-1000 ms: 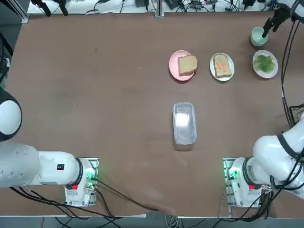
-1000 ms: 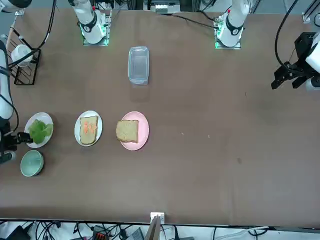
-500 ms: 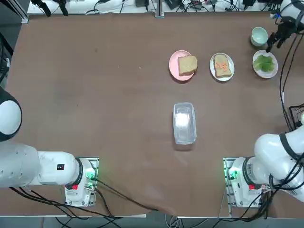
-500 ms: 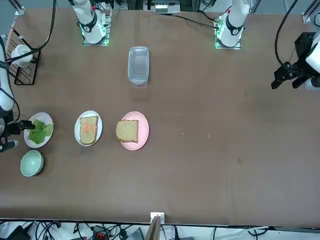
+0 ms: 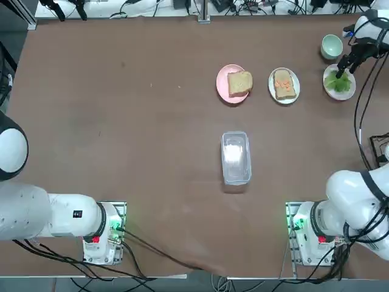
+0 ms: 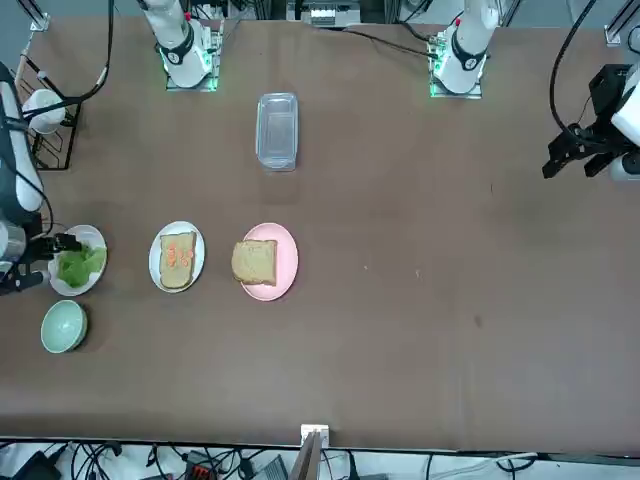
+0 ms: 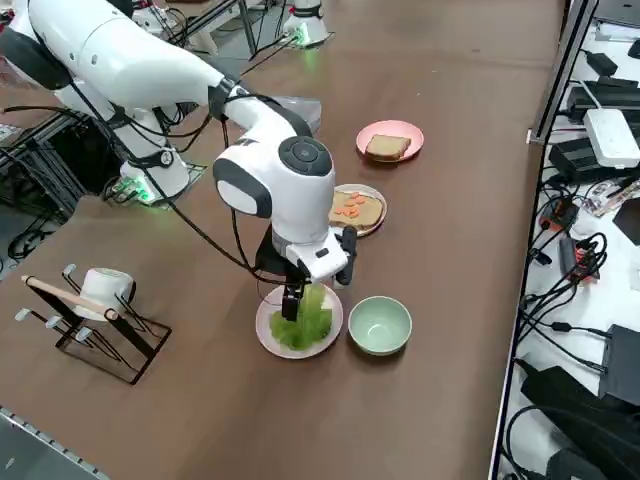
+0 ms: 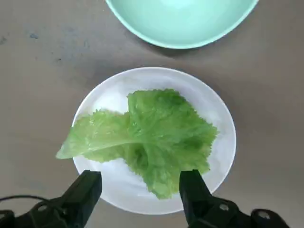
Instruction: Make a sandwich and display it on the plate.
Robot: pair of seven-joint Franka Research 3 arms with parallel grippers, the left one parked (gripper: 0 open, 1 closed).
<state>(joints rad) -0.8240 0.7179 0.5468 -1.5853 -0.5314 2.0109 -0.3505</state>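
The robot's right hand should next take the lettuce leaf by its ruffled edge (image 8: 164, 190), which stands up in folds.
No assembled sandwich is in view; its parts lie apart. A green lettuce leaf (image 8: 147, 137) rests on a small white plate (image 8: 216, 111), at the table's far right (image 5: 339, 82). My right gripper (image 8: 140, 183) hangs open just above this plate's edge (image 7: 297, 303), with nothing between its fingers. It also shows from overhead (image 5: 347, 62) and from across the table (image 6: 45, 262). A second white plate (image 5: 284, 72) carries a toasted bread slice with orange bits (image 5: 283, 85). A pink plate (image 5: 223, 82) holds a plain bread slice (image 5: 239, 82).
A pale green bowl (image 5: 332, 45) stands just beyond the lettuce plate, close to the gripper (image 7: 380, 325). A clear lidded container (image 5: 236, 157) lies mid-table. A black rack with a white mug (image 7: 95, 300) sits near the table's right edge.
My right gripper moved from beside the green bowl back towards the robot, over the lettuce plate. It stayed open. Nothing else moved.
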